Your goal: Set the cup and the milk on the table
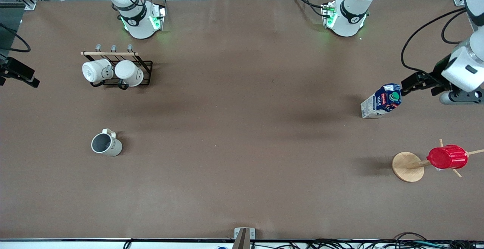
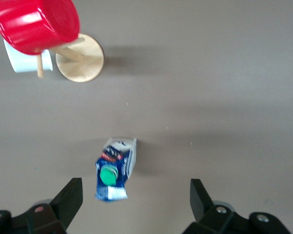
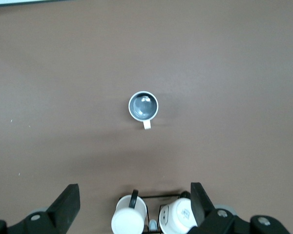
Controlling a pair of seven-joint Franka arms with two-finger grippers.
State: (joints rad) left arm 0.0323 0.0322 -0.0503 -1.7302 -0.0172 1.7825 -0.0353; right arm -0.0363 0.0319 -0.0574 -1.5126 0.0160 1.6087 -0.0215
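Observation:
My right gripper takes hold of the cream-white cup by its rim (image 3: 155, 116) next, to set it on the tabletop.
The cream-white cup (image 1: 106, 144) stands upright on the brown table (image 1: 242, 128) toward the right arm's end, handle toward the robots; it shows from above in the right wrist view (image 3: 143, 106). The milk (image 1: 382, 101), blue with a green cap, stands on the table toward the left arm's end and shows in the left wrist view (image 2: 113, 171). My left gripper (image 1: 418, 86) (image 2: 136, 187) is open and empty, raised just beside and above the milk, not touching it. My right gripper (image 3: 133, 187) is open and empty, high over the mug rack; its fingers show at the left edge of the front view.
A black wire rack (image 1: 145, 73) with two white mugs (image 1: 113, 71) with small drawn faces stands near the right arm's base. A red ribbed cup (image 1: 447, 156) hangs on a wooden peg stand (image 1: 407, 166), nearer the camera than the milk.

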